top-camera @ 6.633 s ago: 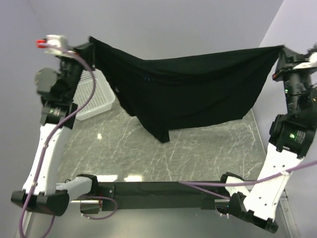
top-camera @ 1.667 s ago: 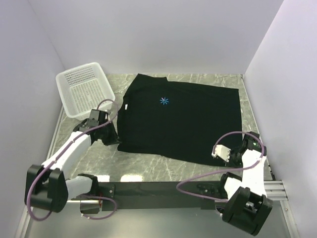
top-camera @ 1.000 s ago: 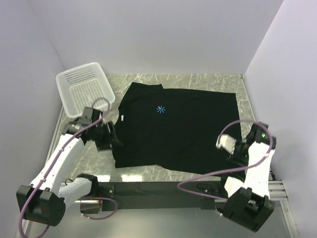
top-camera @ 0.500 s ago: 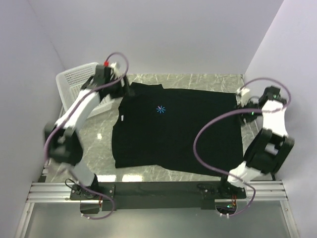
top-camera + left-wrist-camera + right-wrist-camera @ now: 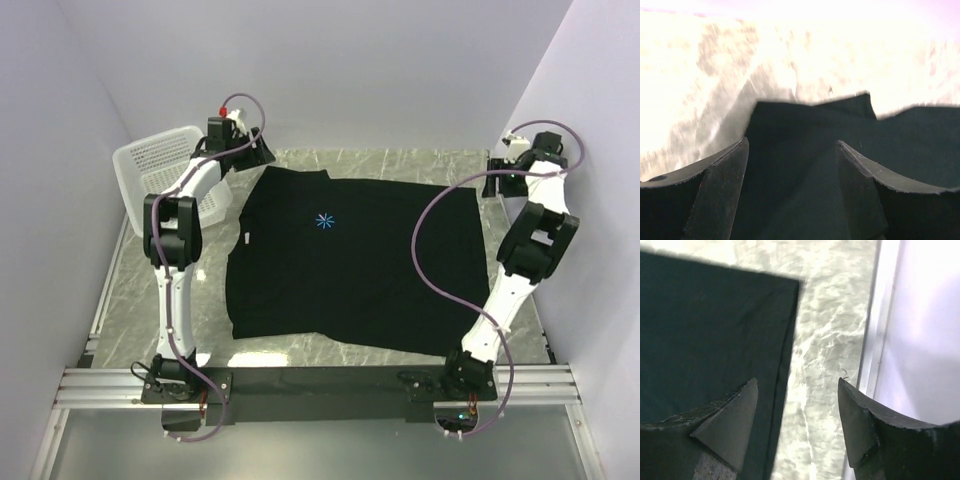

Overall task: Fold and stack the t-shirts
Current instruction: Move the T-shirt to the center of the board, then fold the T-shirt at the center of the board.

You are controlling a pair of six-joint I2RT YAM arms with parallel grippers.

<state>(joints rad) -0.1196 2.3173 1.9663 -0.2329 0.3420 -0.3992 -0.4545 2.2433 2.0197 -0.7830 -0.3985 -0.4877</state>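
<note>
Next, my left gripper grabs the black t-shirt's far corner [image 5: 268, 172] [image 5: 765, 111] beside the basket, to lift and straighten the shirt's edge for folding.
A black t-shirt [image 5: 350, 270] with a small light-blue starburst [image 5: 323, 221] lies spread flat on the marble table [image 5: 400, 163]. My left gripper [image 5: 260, 158] hangs at the shirt's far left corner. In the left wrist view its jaws [image 5: 791, 146] stand open over the black fabric [image 5: 805, 125], whose edge and a small fold show ahead. My right gripper [image 5: 491, 180] is at the far right corner. Seen from its wrist, it [image 5: 797, 385] is open over the shirt's edge, with fabric under its left finger and bare marble under its right. Nothing is held.
A white mesh basket [image 5: 160, 162] stands tilted at the back left, beside the left arm. The right wall [image 5: 925, 340] rises close to the right gripper. Bare marble [image 5: 130, 290] runs along the shirt's left side and near edge.
Both arms have swung from the shirt's near hem to its far corners. The shirt was pulled slightly nearer a second ago and has since lain still.
</note>
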